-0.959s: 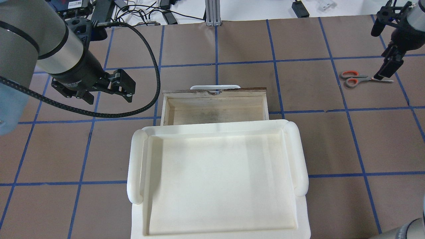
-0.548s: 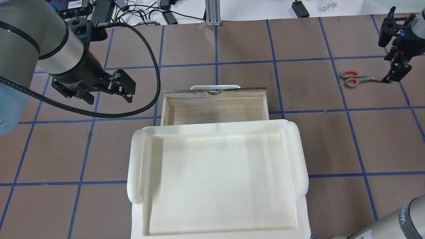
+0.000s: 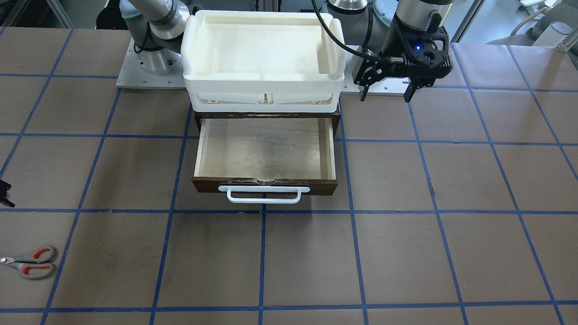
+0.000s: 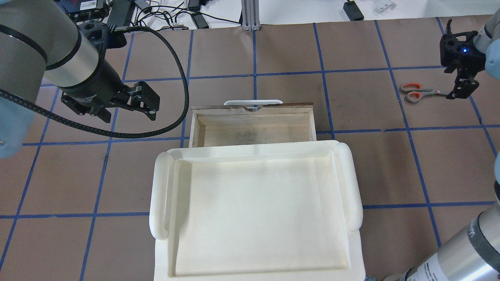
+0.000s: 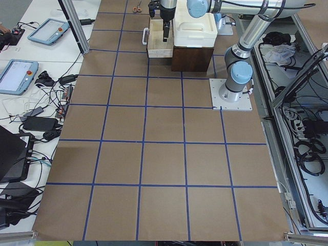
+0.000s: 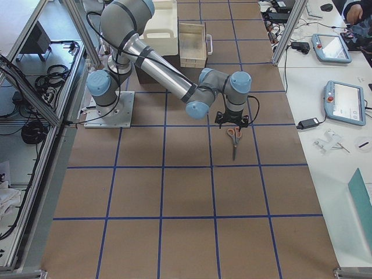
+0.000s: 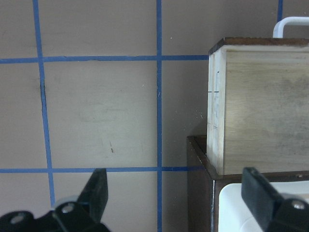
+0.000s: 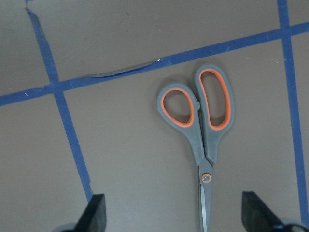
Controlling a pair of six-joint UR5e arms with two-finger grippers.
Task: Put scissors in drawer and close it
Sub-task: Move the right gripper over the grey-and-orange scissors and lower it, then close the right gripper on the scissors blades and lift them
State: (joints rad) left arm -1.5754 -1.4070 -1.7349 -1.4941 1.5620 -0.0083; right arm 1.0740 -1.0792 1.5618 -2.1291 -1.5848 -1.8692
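Next, my right gripper picks up the scissors by the grey handle base (image 3: 15, 264) beside the pivot to lay the scissors in the open drawer (image 3: 265, 149).
The scissors (image 4: 420, 93) lie flat on the brown table at the far right, grey handles with orange loops (image 8: 203, 125) and blades closed. My right gripper (image 4: 463, 84) hovers over the blade end, open, its fingertips (image 8: 96, 215) on either side of the blades without touching them. The scissors (image 3: 30, 262) also show at the front view's left edge. The drawer (image 4: 254, 106) is pulled out and its pale interior (image 3: 264, 149) holds nothing. My left gripper (image 3: 387, 95) hangs open and empty beside the drawer's side (image 7: 260, 106).
A white plastic tub (image 4: 254, 210) sits on the dark cabinet (image 3: 266, 115) that carries the drawer. The drawer's white bar handle (image 3: 264, 195) points away from the robot. Cables and devices (image 4: 168, 13) lie past the table's far edge.
My right gripper has shifted a little to the right and turned above the scissors' blade end, and its forearm has swung into the lower right. The scissors and left arm have not moved.
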